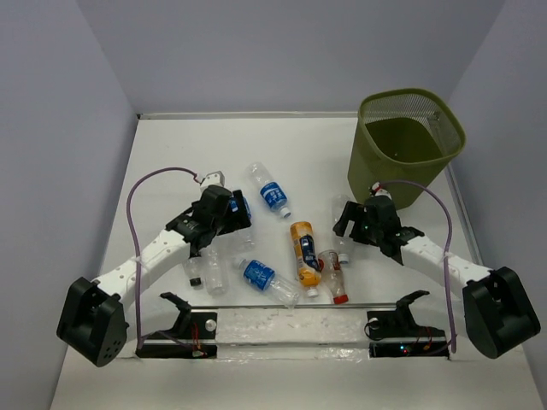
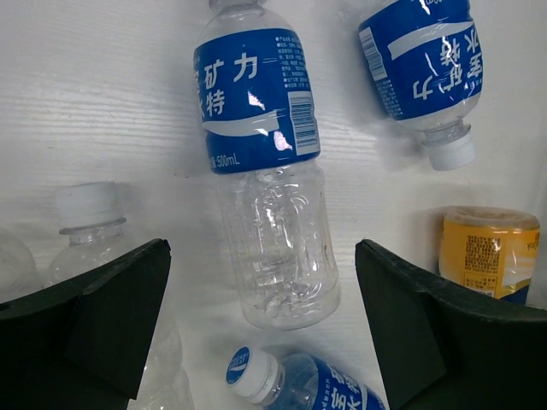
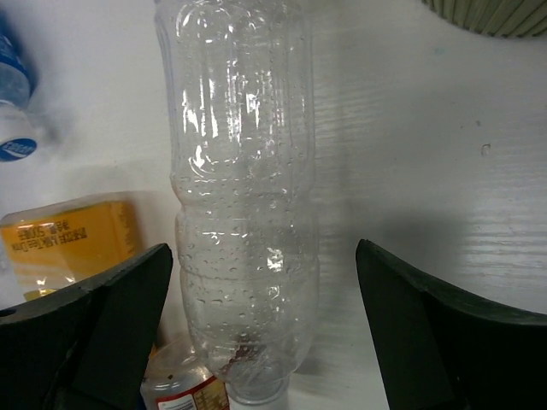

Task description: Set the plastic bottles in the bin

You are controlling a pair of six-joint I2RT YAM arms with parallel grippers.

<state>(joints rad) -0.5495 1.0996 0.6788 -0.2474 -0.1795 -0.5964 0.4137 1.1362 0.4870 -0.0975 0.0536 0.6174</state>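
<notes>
I need to lower my left gripper first: the blue-labelled bottle's whole base shows small below my fingers, so they would miss the bottle if they closed now.
Several plastic bottles lie on the white table between my arms. My left gripper [image 1: 231,213] is open and empty, low over a clear bottle with a blue label [image 2: 256,154], which lies between the fingers. Nearby lie another blue-labelled bottle [image 2: 423,64], the orange bottle [image 2: 487,252], a blue-capped bottle [image 2: 291,384] and a white-capped clear bottle [image 2: 90,222]. My right gripper [image 1: 349,224] is open and empty, straddling an unlabelled clear bottle [image 3: 244,196]. The orange bottle [image 3: 73,239] and a red-labelled bottle [image 3: 179,389] lie beside it. The olive mesh bin [image 1: 410,141] stands upright at the back right.
In the top view a blue-labelled bottle [image 1: 269,190] lies mid-table, the orange bottle [image 1: 303,252] and red-capped bottle [image 1: 333,275] lie in front, another blue-labelled one [image 1: 265,280] and two clear ones [image 1: 214,273] lie near the front rail [image 1: 291,307]. Walls enclose the table.
</notes>
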